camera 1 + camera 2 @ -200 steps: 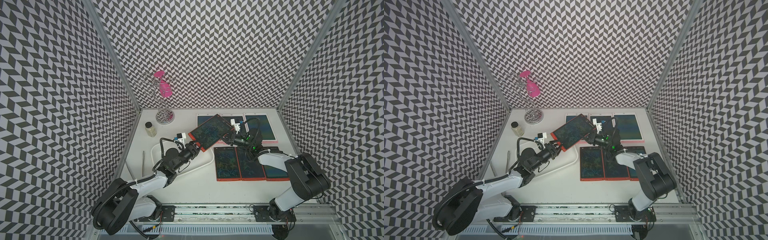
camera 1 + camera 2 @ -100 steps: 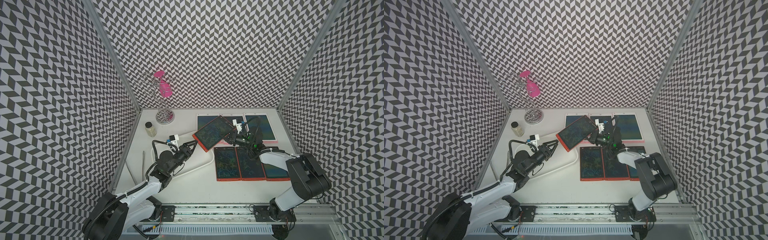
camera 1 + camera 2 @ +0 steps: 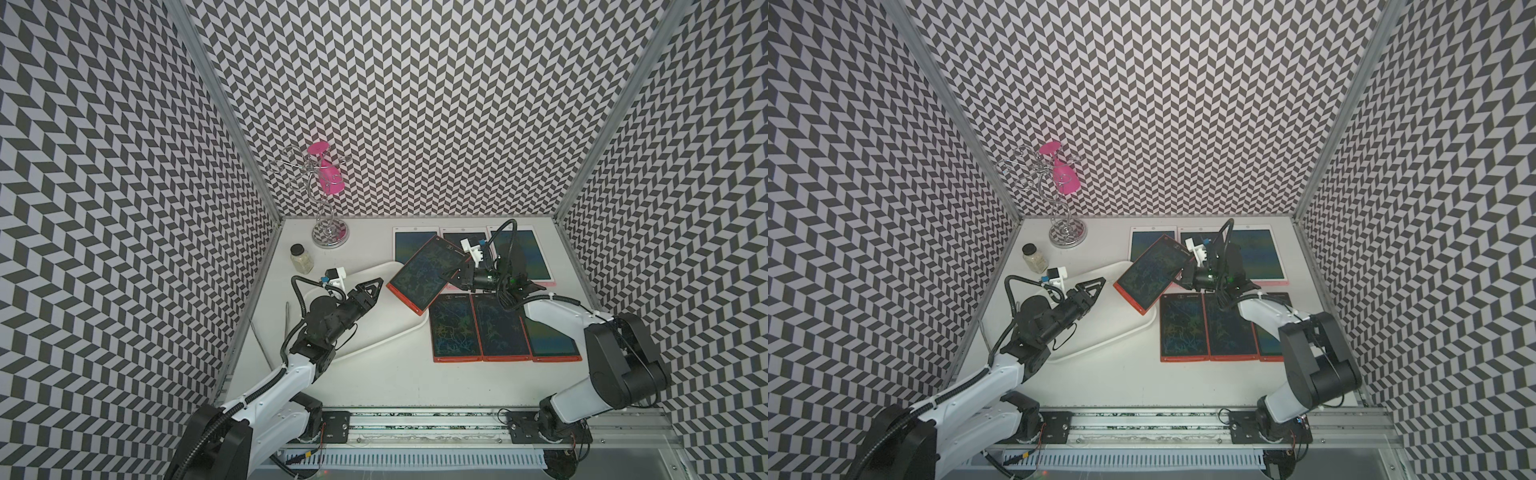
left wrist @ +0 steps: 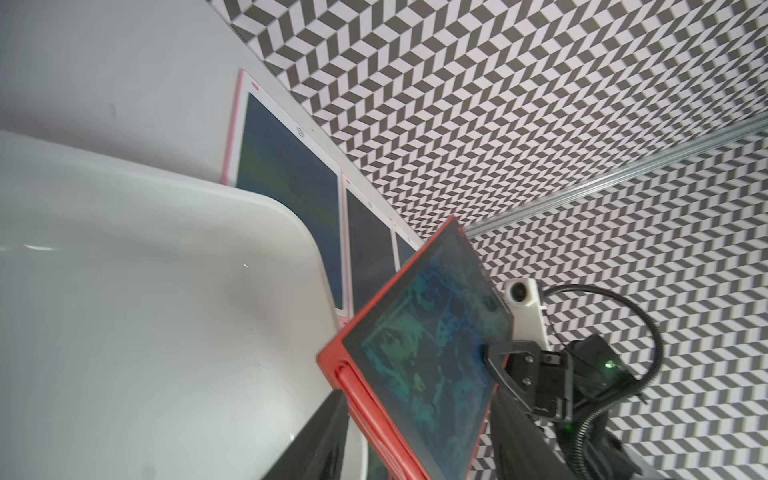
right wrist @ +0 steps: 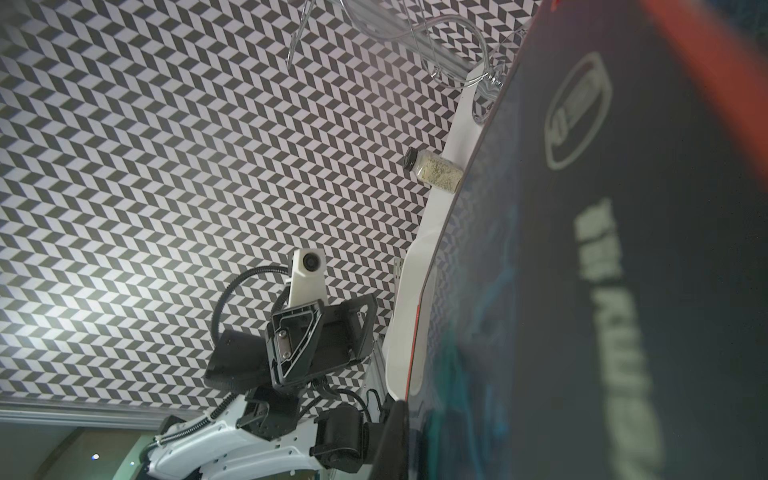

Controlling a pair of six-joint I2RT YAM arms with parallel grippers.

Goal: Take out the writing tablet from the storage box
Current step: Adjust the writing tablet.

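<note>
I will grab the writing tablet (image 3: 428,274) next with my left gripper, by its edge opposite my right gripper, to lay it beside the red tablets.
The writing tablet (image 3: 428,274) (image 3: 1152,272), red-framed with a dark scribbled screen, hangs tilted over the right end of the storage box (image 3: 384,326) (image 3: 1117,328), a shallow white tray. My right gripper (image 3: 459,276) (image 3: 1185,274) is shut on the tablet's right edge; in the right wrist view one finger (image 5: 395,436) presses its face (image 5: 602,291). My left gripper (image 3: 376,286) (image 3: 1098,286) is open over the tray, just left of the tablet's near corner and not touching it. In the left wrist view the gripper (image 4: 415,415) frames the tablet (image 4: 432,361) beyond the tray (image 4: 145,311).
Three red tablets (image 3: 455,326) lie side by side right of the tray. White-framed tablets (image 3: 523,253) lie along the back wall. A small jar (image 3: 301,258) and a wire stand with a pink piece (image 3: 328,232) stand back left. A thin metal rod (image 3: 286,320) lies by the left wall.
My left gripper has let go of the tablet's left corner, opened and drawn back to the left over the tray. The right gripper keeps the tablet, which has sunk slightly.
</note>
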